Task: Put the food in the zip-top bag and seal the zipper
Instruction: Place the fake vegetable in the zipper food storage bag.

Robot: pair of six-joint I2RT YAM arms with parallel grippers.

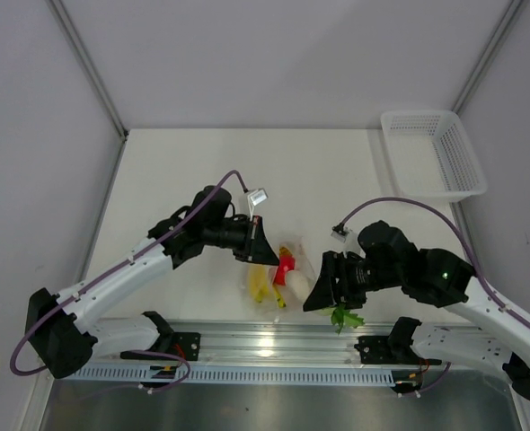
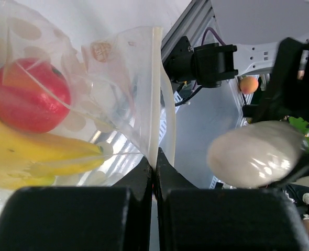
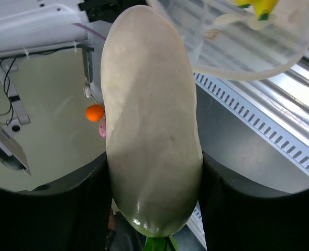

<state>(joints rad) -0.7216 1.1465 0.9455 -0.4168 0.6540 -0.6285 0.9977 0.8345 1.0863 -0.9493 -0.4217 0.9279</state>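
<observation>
I should move the white radish about 7 cm outward and about 6 cm down, into the bag, before my right gripper opens. The radish's tip is beside the bag's open rim, so the radish would fall outside the bag now.
The clear zip-top bag (image 1: 278,269) hangs lifted near the table's front edge, with the yellow banana bunch (image 2: 34,151) and the round red fruit (image 2: 29,102) inside it. My left gripper (image 2: 154,167) is shut on the bag's rim at the zipper strip (image 2: 155,94). My right gripper (image 3: 152,209) is shut on the white radish (image 3: 149,120), whose green leaves (image 1: 344,316) hang below the fingers. The radish's tip (image 1: 297,285) is at the bag's mouth, beside the red fruit (image 1: 286,265). The open rim of the bag (image 3: 249,73) shows just past the radish in the right wrist view.
A white mesh basket (image 1: 434,154) stands at the table's back right corner. The aluminium rail (image 1: 274,346) with both arm bases runs along the front edge, just below the bag. White walls close in the table on the left, back and right.
</observation>
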